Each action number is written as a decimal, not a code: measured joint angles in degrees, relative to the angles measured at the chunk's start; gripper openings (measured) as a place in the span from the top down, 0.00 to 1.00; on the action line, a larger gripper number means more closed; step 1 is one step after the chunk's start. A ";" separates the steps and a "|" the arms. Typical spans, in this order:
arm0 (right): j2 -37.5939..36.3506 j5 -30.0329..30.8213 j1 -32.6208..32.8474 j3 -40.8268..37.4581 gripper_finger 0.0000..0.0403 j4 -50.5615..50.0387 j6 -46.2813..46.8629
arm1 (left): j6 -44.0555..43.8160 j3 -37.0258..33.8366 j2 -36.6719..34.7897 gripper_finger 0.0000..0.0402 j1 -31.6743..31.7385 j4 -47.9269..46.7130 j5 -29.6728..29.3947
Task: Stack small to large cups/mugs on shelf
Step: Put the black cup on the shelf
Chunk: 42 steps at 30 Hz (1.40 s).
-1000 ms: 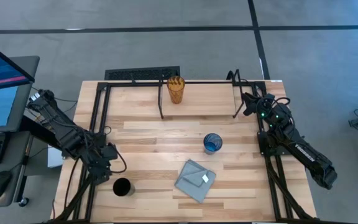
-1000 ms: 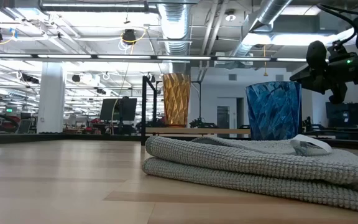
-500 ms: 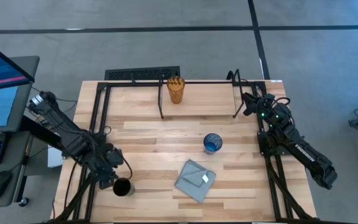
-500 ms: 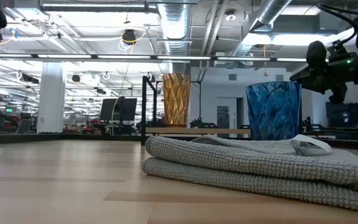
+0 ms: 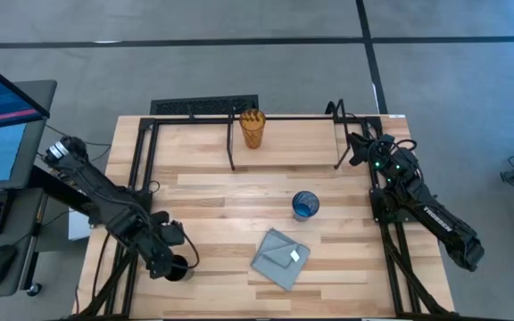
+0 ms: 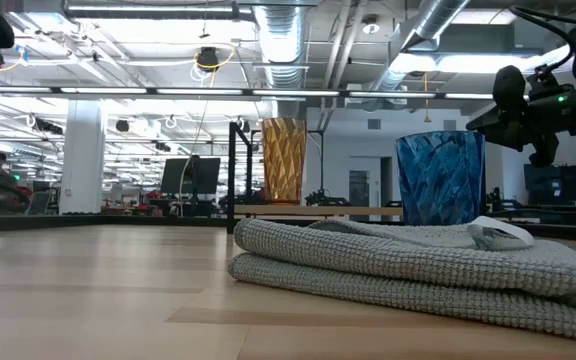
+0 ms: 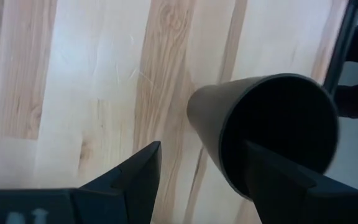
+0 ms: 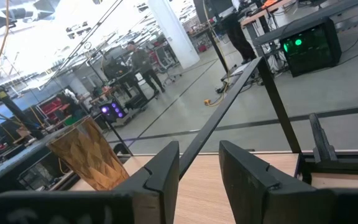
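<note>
The black cup should go on the shelf beside the amber tumbler, so my left gripper needs to lift it by its rim (image 7: 222, 146) next.
The black cup (image 5: 178, 267) stands upright near the table's near left corner. My left gripper (image 5: 168, 259) hangs just above it, pointing steeply down and open. In the left wrist view one finger (image 7: 143, 177) stands outside the black cup (image 7: 278, 127) and the other (image 7: 272, 183) over its mouth; no touch shows. The amber tumbler (image 5: 252, 129) stands on the shelf (image 5: 297, 143) at the far side. The blue cup (image 5: 305, 205) stands mid-table. My right gripper (image 5: 355, 148) waits open at the shelf's right end, level, facing the amber tumbler (image 8: 89, 155).
A folded grey cloth (image 5: 281, 258) lies near the table's front, right of the black cup; in the low view the cloth (image 6: 418, 270) hides the blue cup's (image 6: 440, 178) base. Black metal posts (image 5: 232, 143) frame the shelf. Bare tabletop (image 5: 221, 205) lies between the cups.
My left gripper has gone toward the table's near edge and down, from beside the black cup's far side to right over it, rolling a little. It has stayed open. The cups and the cloth have not moved.
</note>
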 joint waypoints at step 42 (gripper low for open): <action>0.00 0.00 0.00 0.00 0.66 -0.02 -0.45 | -2.89 -1.94 1.55 0.78 1.20 2.70 0.99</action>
